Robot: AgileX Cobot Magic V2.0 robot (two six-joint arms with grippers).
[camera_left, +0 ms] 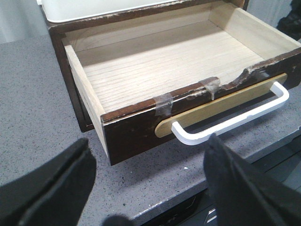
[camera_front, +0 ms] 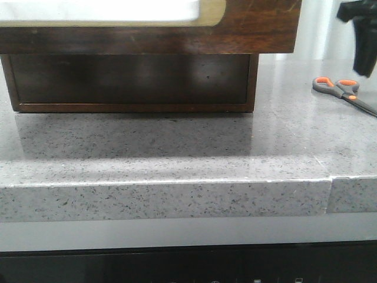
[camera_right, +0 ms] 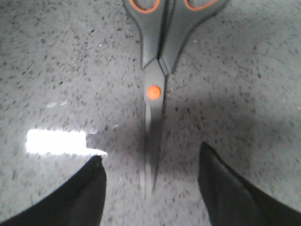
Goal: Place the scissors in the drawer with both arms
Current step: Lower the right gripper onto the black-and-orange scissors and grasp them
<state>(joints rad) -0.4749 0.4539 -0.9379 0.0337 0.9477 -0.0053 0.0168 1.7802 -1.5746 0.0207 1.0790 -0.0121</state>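
The right gripper isn't ready to close yet: its fingers are above the scissors, so it needs to come down to the scissors point(camera_front: 343, 90) on the grey counter first.
The scissors point(camera_front: 343, 90) lie flat on the grey counter at the far right, grey handles with orange-lined loops. In the right wrist view the scissors point(camera_right: 155, 47) point their closed blades toward my right gripper point(camera_right: 150, 153), which is open just above them, one finger on each side of the blade tip. In the front view the right gripper point(camera_front: 360, 35) hangs above the scissors. The drawer point(camera_front: 253, 29) is pulled out; its pale wooden inside point(camera_left: 164, 66) is empty. My left gripper point(camera_left: 149, 141) is open, apart from the drawer's white handle point(camera_left: 235, 120) and holding nothing.
The grey speckled stone counter point(camera_front: 177, 153) has a front edge point(camera_front: 177, 197) close to the camera. The dark cabinet body point(camera_front: 129, 82) stands behind the open drawer. A white box point(camera_left: 94, 9) sits on top of the cabinet.
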